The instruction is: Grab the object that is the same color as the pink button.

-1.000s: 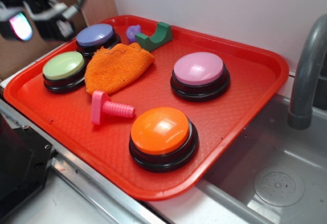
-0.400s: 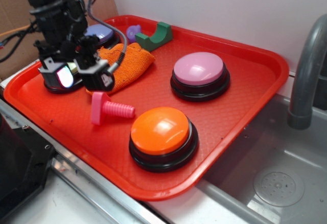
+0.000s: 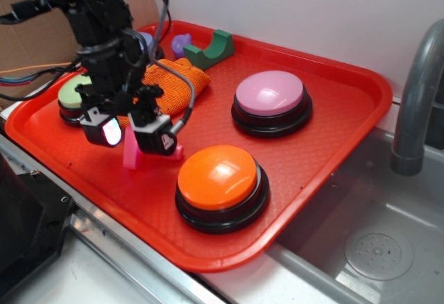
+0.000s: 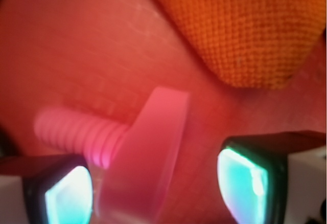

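The bolt's flat head (image 3: 131, 153) is still too far below my gripper's fingers for a good hold, so I should lower my gripper further before closing it.
The object, a hot-pink toy bolt (image 3: 130, 155), lies on the red tray (image 3: 333, 144), left of the orange button. My gripper (image 3: 130, 137) hangs low right over it, open. The fingers are still too high above the bolt's square head for a good hold, and neither touches it. In the wrist view the flat head (image 4: 148, 152) shows between the two fingertips and the ribbed shaft (image 4: 82, 134) points off to the left, with my gripper (image 4: 156, 188) still above the head. The pink button (image 3: 269, 94) stands farther right on the tray, apart from the arm.
An orange knitted cloth (image 3: 182, 82) lies just behind the gripper, also seen in the wrist view (image 4: 245, 24). An orange button (image 3: 220, 178) is close on the right and a green button (image 3: 68, 94) on the left. A purple piece (image 3: 182, 42) and a green block (image 3: 211, 49) lie at the back. A sink and faucet (image 3: 416, 103) are right of the tray.
The arm has come in from the back left, moved right and forward and dropped down. Its open fingers are now just above the pink bolt, which has not moved.
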You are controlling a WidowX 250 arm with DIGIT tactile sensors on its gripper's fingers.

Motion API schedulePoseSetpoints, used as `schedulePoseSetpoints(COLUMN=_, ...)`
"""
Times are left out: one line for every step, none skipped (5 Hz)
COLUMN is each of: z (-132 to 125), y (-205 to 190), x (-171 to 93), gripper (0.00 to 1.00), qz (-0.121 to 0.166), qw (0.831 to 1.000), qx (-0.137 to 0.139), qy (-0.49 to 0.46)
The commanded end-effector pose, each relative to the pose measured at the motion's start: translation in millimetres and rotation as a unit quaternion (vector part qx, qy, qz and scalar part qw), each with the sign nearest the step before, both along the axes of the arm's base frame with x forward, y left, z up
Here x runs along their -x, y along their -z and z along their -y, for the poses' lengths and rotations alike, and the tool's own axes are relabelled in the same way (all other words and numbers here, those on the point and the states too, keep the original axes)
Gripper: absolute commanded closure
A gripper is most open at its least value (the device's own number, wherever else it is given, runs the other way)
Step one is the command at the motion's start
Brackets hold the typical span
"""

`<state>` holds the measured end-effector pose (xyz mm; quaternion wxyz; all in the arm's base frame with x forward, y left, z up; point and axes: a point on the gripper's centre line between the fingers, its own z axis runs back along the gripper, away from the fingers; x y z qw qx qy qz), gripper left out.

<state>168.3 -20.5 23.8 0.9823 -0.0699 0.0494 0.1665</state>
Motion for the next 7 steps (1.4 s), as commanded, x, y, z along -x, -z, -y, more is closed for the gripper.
schedulePoseSetpoints(z=-2.7, y=4.1, x=-4.2, gripper=0.69, qz=0.015, qw=1.000, qx=-0.010, qy=-0.003)
schedulePoseSetpoints(z=-2.9, y=3.9, x=-4.5, gripper=1.00, qz=0.017, qw=1.000, qx=-0.018, qy=-0.006)
schedulePoseSetpoints(z=-5.2, y=-0.4, x=-6.4, gripper=1.00, qz=0.022, qw=0.999, qx=-0.023, qy=-0.005)
schedulePoseSetpoints(z=-7.4, y=-12.5, x=-10.3, gripper=1.00, qz=0.026, qw=0.999, qx=-0.044, qy=-0.014)
schedulePoseSetpoints(z=-7.1, y=-37.4, x=-16.6, gripper=1.00, qz=0.033, qw=0.999, qx=-0.044, qy=-0.002)
schedulePoseSetpoints(z=-5.9, y=-76.7, x=-29.0, gripper=1.00, qz=0.050, qw=0.998, qx=-0.026, qy=0.035)
schedulePoseSetpoints(z=-3.8, y=-120.7, x=-41.8, gripper=1.00, qz=0.077, qw=0.990, qx=-0.009, qy=0.121)
